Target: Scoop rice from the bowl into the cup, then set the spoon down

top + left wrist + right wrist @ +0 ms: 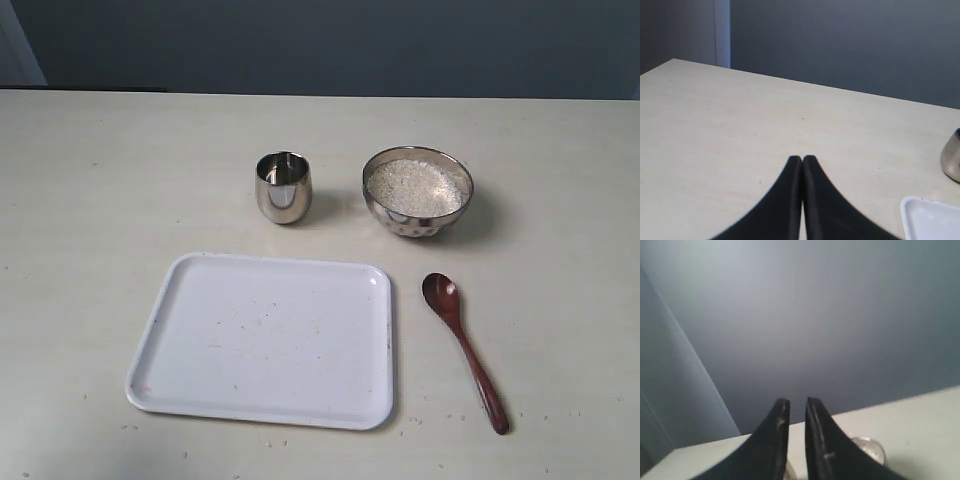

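Note:
Next, my right gripper grabs the spoon by its handle (476,370), to stir the rice in the bowl (415,226).
The steel cup (284,187) stands upright at mid-table, and its side shows at the edge of the left wrist view (952,160). To its right is the dimpled steel bowl (415,226), heaped with white rice (415,185). In front of the bowl the dark wooden spoon (465,345) lies flat on the table, bowl end toward the steel bowl. Neither gripper appears in the exterior view. My left gripper (803,159) is shut and empty above bare table. My right gripper (798,402) has a narrow gap with nothing in it. A steel rim (871,447) peeks out past it; which vessel it is cannot be told.
A white rectangular tray (265,340) lies in front of the cup, left of the spoon, and its corner shows in the left wrist view (932,220). A few stray grains dot the table near the front edge. A dark wall runs behind the table.

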